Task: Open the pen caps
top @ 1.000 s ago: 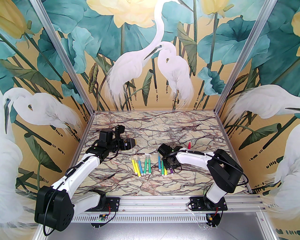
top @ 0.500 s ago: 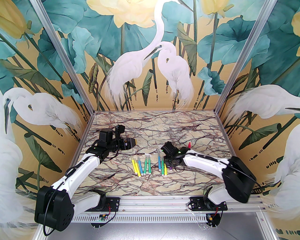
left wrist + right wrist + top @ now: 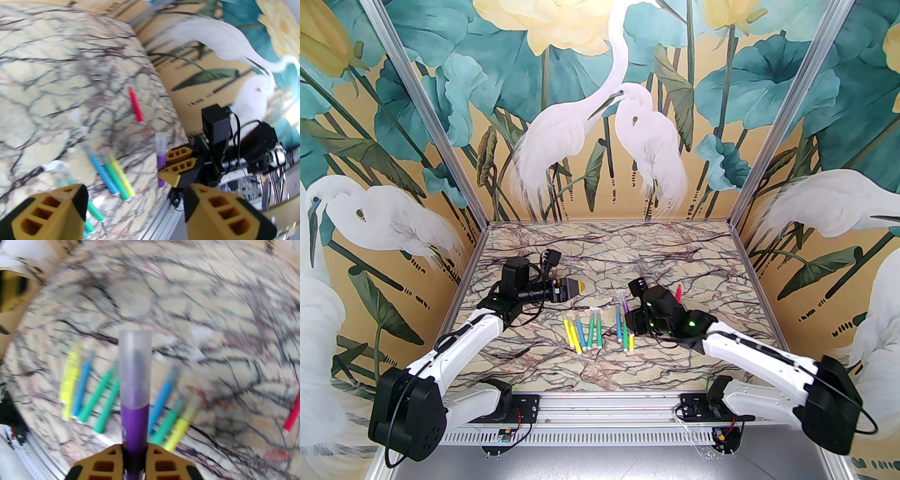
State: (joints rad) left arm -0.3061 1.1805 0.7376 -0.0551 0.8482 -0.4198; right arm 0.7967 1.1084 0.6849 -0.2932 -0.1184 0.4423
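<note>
My left gripper reaches the purple pen next and grips its see-through cap, away from the pen's body in my right gripper, to open it.
My right gripper (image 3: 134,455) is shut on a purple pen (image 3: 134,422), lifted off the table. The pen's see-through cap (image 3: 134,361) is on and points away from the fingers. From above, the purple pen (image 3: 623,308) sticks out up and to the left of the right gripper (image 3: 633,323). My left gripper (image 3: 577,286) hovers open to the left of it, pointing right and holding nothing. In the left wrist view its fingers (image 3: 49,211) frame the held pen (image 3: 161,164) and its cap (image 3: 160,140). Capped pens lie in two groups (image 3: 583,333) (image 3: 624,336).
A pink pen (image 3: 678,291) lies alone behind the right gripper. Clear caps (image 3: 595,310) sit on the left group of pens. Marble table (image 3: 604,253) stretches bare toward the back wall. Painted walls close in the left, right and back sides.
The right arm has swung its elbow out to the right and lifted the purple pen from the table beside the right group. The left gripper has shifted slightly right.
</note>
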